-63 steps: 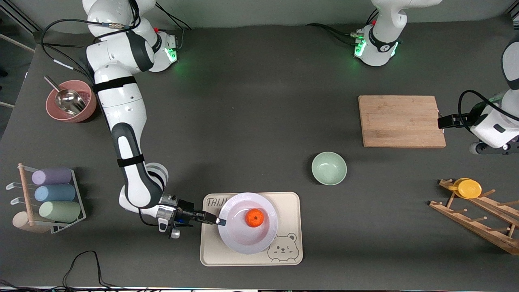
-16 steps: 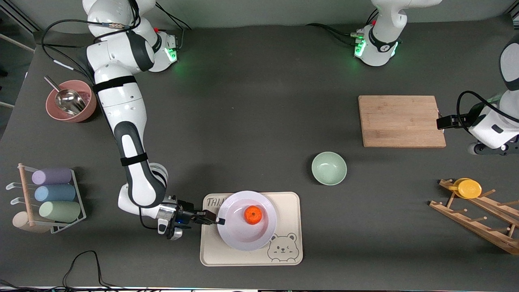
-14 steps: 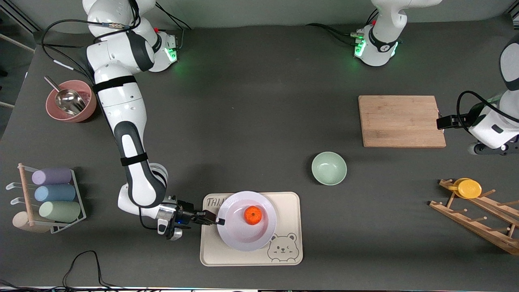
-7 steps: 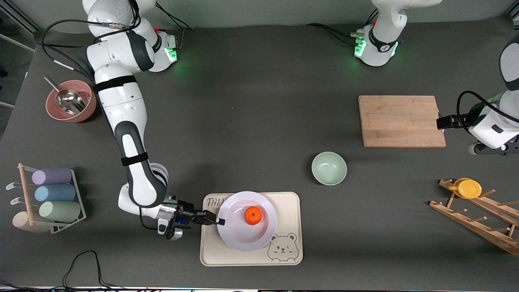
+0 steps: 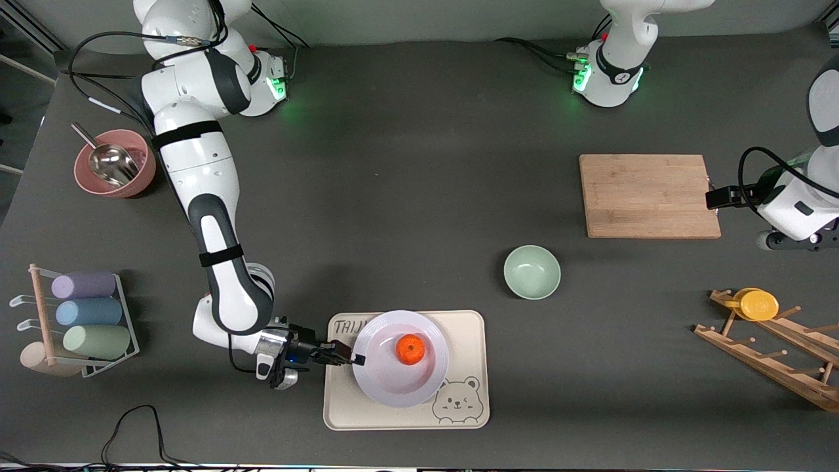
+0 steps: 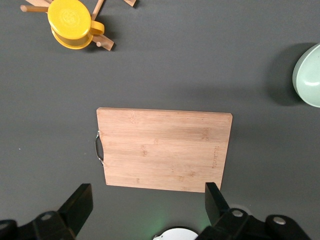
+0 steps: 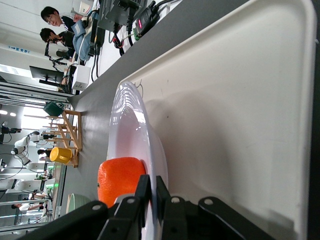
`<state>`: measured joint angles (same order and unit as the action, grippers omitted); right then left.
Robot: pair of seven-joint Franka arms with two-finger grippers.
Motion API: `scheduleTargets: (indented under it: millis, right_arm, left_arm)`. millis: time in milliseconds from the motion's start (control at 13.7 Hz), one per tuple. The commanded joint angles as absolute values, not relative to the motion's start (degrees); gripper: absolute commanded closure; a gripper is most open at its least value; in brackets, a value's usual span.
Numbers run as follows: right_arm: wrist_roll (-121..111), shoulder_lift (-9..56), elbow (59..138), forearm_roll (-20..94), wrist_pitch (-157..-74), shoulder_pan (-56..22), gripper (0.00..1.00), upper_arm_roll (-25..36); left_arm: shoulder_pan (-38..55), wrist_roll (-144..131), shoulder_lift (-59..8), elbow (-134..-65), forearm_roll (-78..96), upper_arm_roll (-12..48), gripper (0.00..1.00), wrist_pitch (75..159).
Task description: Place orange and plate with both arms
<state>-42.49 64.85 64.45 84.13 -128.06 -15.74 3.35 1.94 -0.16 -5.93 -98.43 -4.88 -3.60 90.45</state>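
The white plate's base (image 5: 401,385) is low over the cream bear tray (image 5: 468,328) and within the tray's edges, so my right gripper is ready to open.
The white plate (image 5: 393,383) lies over the cream bear tray (image 5: 468,328), near the front camera. I cannot tell whether it touches the tray. The orange (image 5: 411,349) sits on the plate near its middle. My right gripper (image 5: 356,358) is shut on the plate's rim at the edge toward the right arm's end. In the right wrist view the jaws pinch the rim of the plate (image 7: 131,125), with the orange (image 7: 120,177) just past them and the tray (image 7: 240,100) beneath. My left gripper (image 6: 148,192) waits open and empty above the table beside the cutting board (image 6: 165,150).
A pale-green bowl (image 5: 531,271) stands between the tray and the wooden cutting board (image 5: 649,195). A wooden rack with a yellow cup (image 5: 757,304) is at the left arm's end. A pink bowl with a metal scoop (image 5: 115,162) and a rack of pastel cups (image 5: 85,313) are at the right arm's end.
Over the last few seconds the plate with the orange has stayed about where it was over the tray, still held by my right gripper. The left arm has not moved.
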Motion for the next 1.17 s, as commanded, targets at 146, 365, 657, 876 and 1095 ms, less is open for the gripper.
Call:
scheduleTargets:
  millis: [146, 365, 657, 876, 1095]
  right_arm:
    - [-42.98, 65.65, 63.9, 81.83, -130.34, -16.26, 1.0, 3.6]
    - [-42.98, 65.74, 63.9, 81.83, -130.34, -16.35, 1.0, 3.6]
    - [-42.98, 65.65, 63.9, 81.83, -130.34, -16.26, 1.0, 3.6]
    - [-43.07, 65.65, 63.9, 81.83, -130.34, -16.26, 0.76, 3.6]
    - [-42.98, 65.74, 63.9, 81.83, -130.43, -16.35, 0.6, 3.6]
  left_arm:
    - [2.9, -1.05, -4.66, -99.58, -4.57, -4.22, 0.0, 91.05]
    - [2.73, -1.05, -4.66, -99.58, -4.57, -4.22, 0.0, 90.97]
    - [2.72, -1.05, -4.66, -99.58, -4.57, -4.22, 0.0, 90.97]
    - [2.81, -1.05, -4.66, -99.58, -4.57, -4.22, 0.0, 90.97]
    - [2.81, -1.05, -4.66, -99.58, -4.57, -4.22, 0.0, 90.97]
